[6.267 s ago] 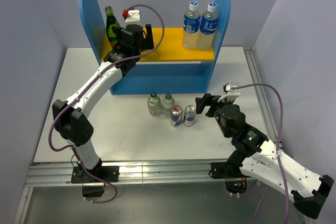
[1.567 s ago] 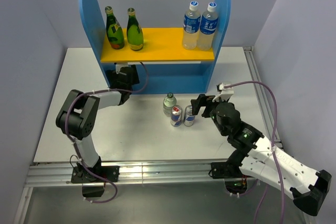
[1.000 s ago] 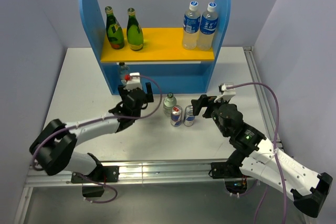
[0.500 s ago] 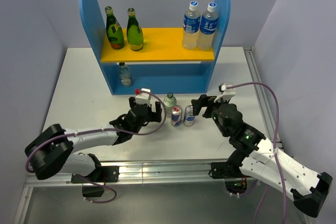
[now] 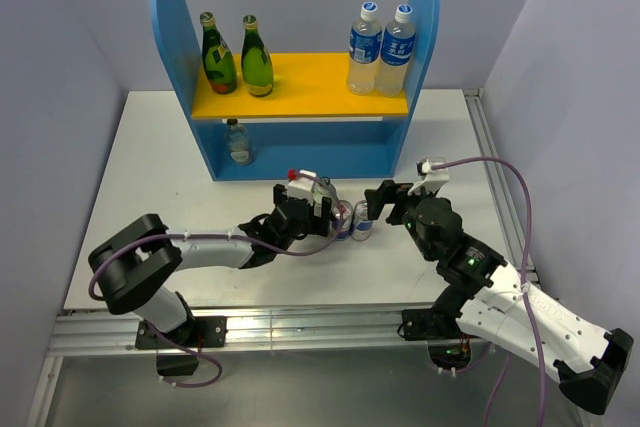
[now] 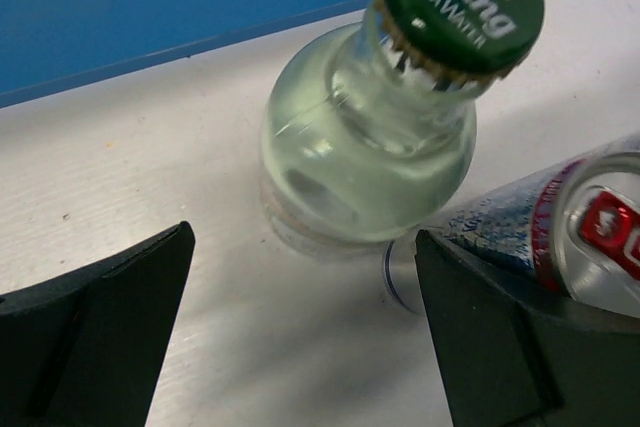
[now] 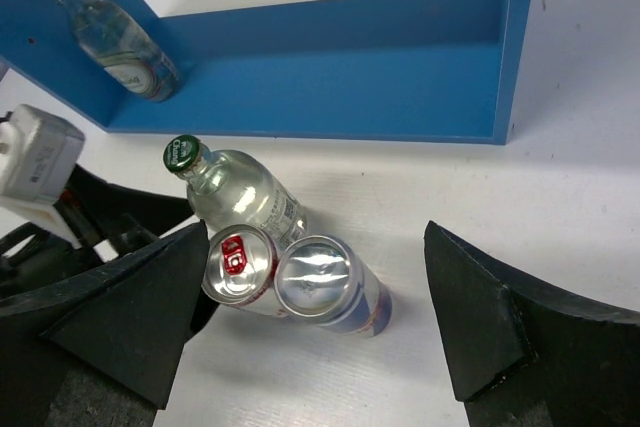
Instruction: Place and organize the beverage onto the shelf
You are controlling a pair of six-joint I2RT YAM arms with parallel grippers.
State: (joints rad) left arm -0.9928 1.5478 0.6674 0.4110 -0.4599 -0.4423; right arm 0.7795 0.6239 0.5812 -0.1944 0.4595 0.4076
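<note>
My left gripper would leave the green-capped bottle on the tabletop beside the cans if it moved sideways now. My open fingers stop short of the bottle.
The blue shelf [image 5: 172, 37] stands at the back, with two dark green bottles [image 5: 219, 52] on its yellow board. One short clear bottle [image 5: 237, 141] stands on its lower level and also shows in the right wrist view [image 7: 118, 39]. The second short clear bottle [image 6: 365, 162], green-capped, stands on the table beside two silver-and-blue cans [image 5: 361, 219] [image 7: 325, 287]. My left gripper [image 5: 316, 209] [image 6: 303, 247] is open, with this bottle just ahead between its fingers. My right gripper [image 5: 384, 197] [image 7: 318, 247] is open and empty, above and right of the cans.
Two taller clear bottles with blue labels [image 5: 381, 47] stand on the right of the yellow board. The left arm lies low across the table's front left. A metal rail [image 5: 300, 325] runs along the near edge. Walls close in on both sides.
The left arm left the shelf, where a green bottle and then a short clear bottle now stand, and swung right to the second clear bottle. The right arm has barely moved.
</note>
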